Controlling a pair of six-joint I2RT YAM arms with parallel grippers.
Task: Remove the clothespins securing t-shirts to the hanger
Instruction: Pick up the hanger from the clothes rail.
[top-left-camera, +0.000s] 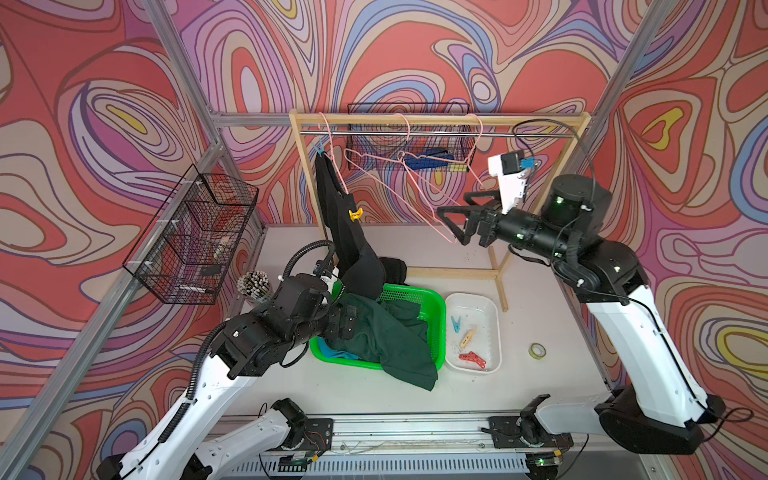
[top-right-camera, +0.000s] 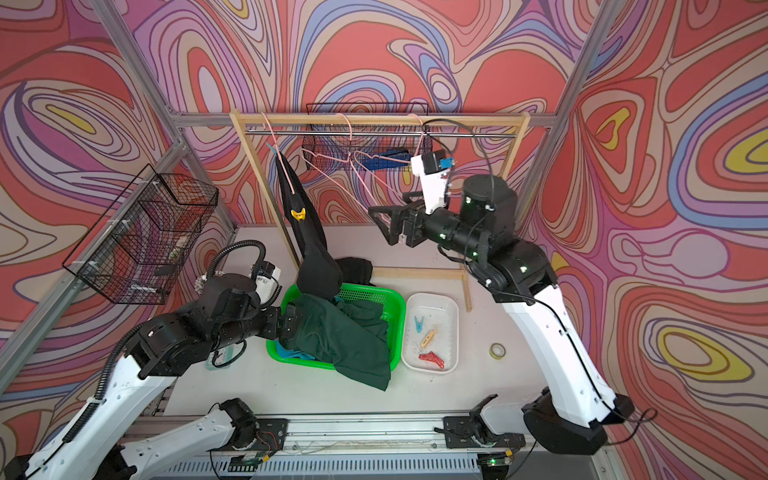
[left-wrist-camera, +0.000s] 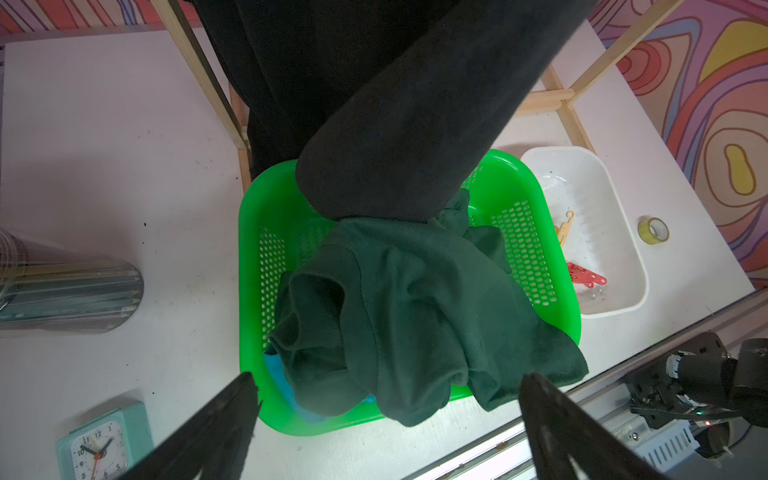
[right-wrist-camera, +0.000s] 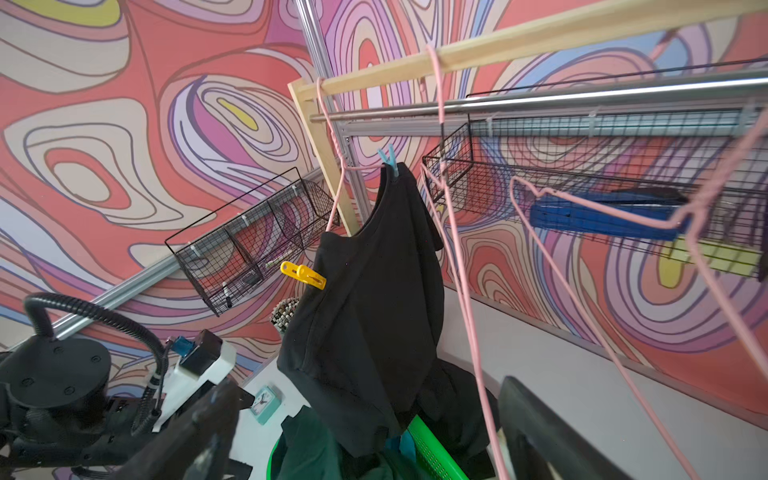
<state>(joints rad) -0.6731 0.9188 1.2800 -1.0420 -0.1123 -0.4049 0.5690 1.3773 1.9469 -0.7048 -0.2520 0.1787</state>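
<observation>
I will grab the black t-shirt's shoulder with my right gripper, just past the yellow clothespin (top-left-camera: 355, 214), so both clothespins stay free to be removed.
The black t-shirt (top-left-camera: 353, 249) hangs from the leftmost pink hanger (top-left-camera: 332, 137), held by a light blue clothespin (right-wrist-camera: 388, 160) at its top and a yellow clothespin (top-left-camera: 355, 214) lower down. A dark green t-shirt (left-wrist-camera: 415, 307) lies crumpled in the green basket (left-wrist-camera: 257, 232) over a turquoise one (left-wrist-camera: 276, 374). My left gripper (left-wrist-camera: 388, 376) is open over the basket's near rim, with nothing between its fingers. My right gripper (top-left-camera: 449, 226) is open by an empty pink hanger (right-wrist-camera: 469, 316), whose wire runs between its fingers. Blue (top-left-camera: 456, 323), beige (top-left-camera: 467, 338) and red (top-left-camera: 473, 359) clothespins lie in the white tray (top-left-camera: 494, 316).
A wooden rack (top-left-camera: 440, 118) with a metal rail carries the hangers. Wire baskets hang on the left wall (top-left-camera: 195, 237) and the back wall (top-left-camera: 409, 137). A pencil cup (top-left-camera: 253, 286), a teal clock (left-wrist-camera: 104, 444) and a tape roll (top-left-camera: 537, 351) stand on the table.
</observation>
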